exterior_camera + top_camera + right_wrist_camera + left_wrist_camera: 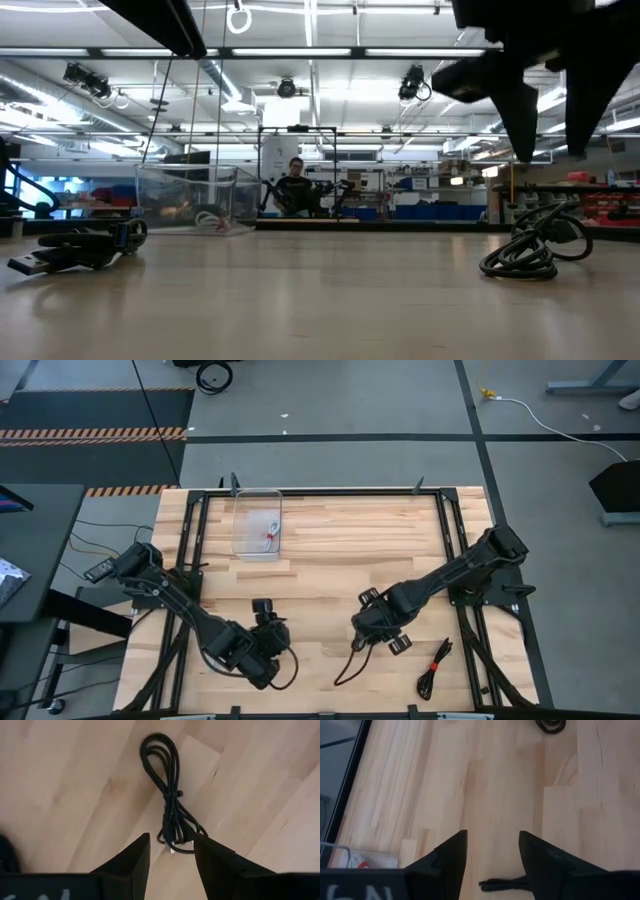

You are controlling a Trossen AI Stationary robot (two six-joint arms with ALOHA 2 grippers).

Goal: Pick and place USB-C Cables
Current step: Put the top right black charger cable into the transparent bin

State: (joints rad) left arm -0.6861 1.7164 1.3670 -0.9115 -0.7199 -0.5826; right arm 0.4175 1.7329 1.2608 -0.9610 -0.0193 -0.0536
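My right gripper's fingers hang above the cable's plug end [175, 832] on the wood, so the gripper lowers next, before it closes on the coiled black cable.
My right gripper [358, 638] [170, 837] hovers open over the table's near middle. Just in front of its fingers a black coiled USB-C cable [170, 795] [350, 660] lies flat on the wood. A second black cable with a red tie [435, 668] lies nearer the right edge. My left gripper [268, 635] [492, 835] is open too, above a black cable [505, 883] [290, 665] that shows between its fingers. A silvery-white, red-tied cable [270, 535] rests inside the clear container [240, 525]. In the low view one black bundle [80, 250] lies left and a black coil [530, 250] right.
The clear container stands near the table's far edge, left of centre. Black frame rails [190, 560] run along the table's left and right sides. Bare wood lies between the container and both grippers. A person [293, 185] sits in the room behind the table.
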